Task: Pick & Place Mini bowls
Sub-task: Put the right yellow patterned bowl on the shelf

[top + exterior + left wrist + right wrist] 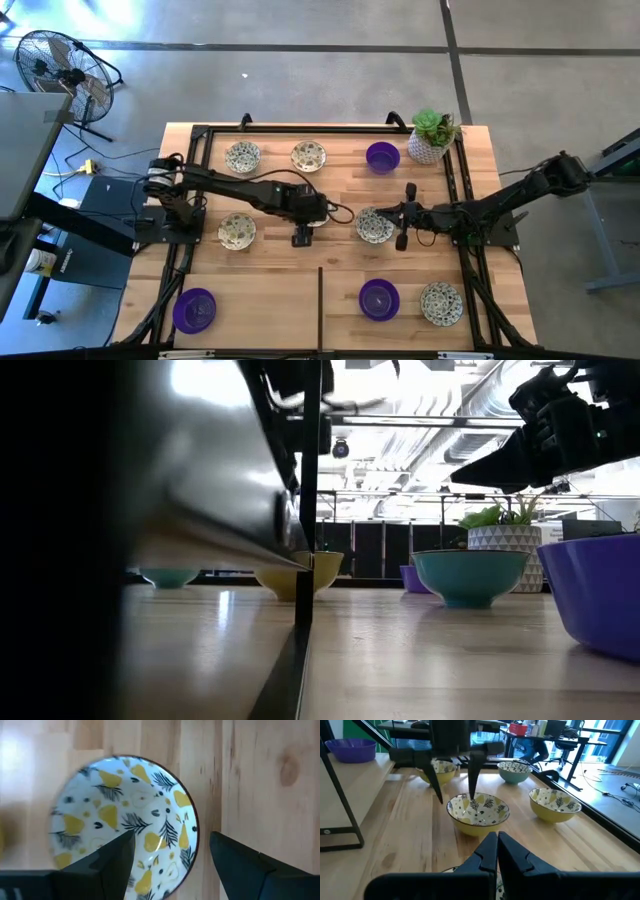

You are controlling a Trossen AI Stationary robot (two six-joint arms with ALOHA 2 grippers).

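Observation:
My left gripper picks up the pear-patterned bowl by its rim (197,832) next, to place it beside the purple bowl.
My left gripper (456,800) is open and points steeply down over a cream bowl with a yellow pear and leaf pattern (125,820), near the table's middle. One finger (112,857) hangs over the bowl's inside and the other (240,865) stands outside its rim, above the wood. The bowl (477,812) rests on its base. In the high view the left gripper (300,237) hides it. My right gripper (497,837) is shut and waits nearly level beside another patterned bowl (373,226), just right of centre.
Patterned bowls stand at the far left (243,157), far middle (308,156), left (237,230) and near right (441,303). Purple bowls stand at the far right (382,157), near left (194,310) and near middle (379,299). A potted plant (432,137) fills the far right corner.

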